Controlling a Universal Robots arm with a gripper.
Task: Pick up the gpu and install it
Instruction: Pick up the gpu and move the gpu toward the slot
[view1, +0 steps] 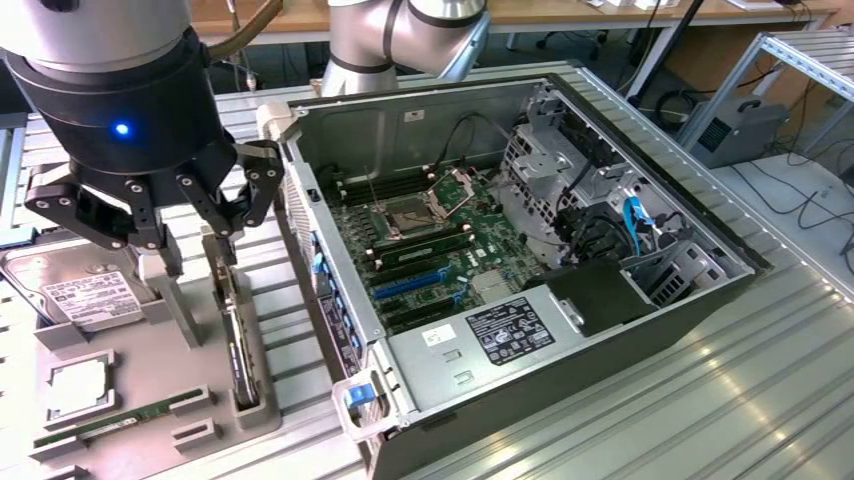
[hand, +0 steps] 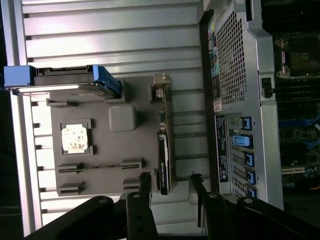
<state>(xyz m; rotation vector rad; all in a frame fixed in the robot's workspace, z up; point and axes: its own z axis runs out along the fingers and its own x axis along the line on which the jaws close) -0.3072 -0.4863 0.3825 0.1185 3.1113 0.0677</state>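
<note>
Raised components crowd the bracket half of the GPU (hand: 164, 150), so my gripper should next grab the flat black shroud (hand: 163, 167) at the GPU's other end.
The gpu (view1: 238, 335) stands on edge in a slot of the grey holder (view1: 147, 395), with its silver bracket end toward the back. My gripper (view1: 187, 255) hangs just above the card's far end, open and holding nothing. In the wrist view the gpu (hand: 164, 150) is a thin dark strip. My gripper (hand: 171, 186) is still above the card's end, not yet down around it, with a gap between its black fingers.
The open computer case (view1: 694, 235) lies at the exterior view's right, its motherboard (view1: 427, 255) with blue slots exposed. The holder also carries a hard drive (view1: 87, 295), a processor (view1: 78, 385) and a memory stick (view1: 114, 425). The case's rear panel (hand: 235, 60) is close beside the holder (hand: 122, 150).
</note>
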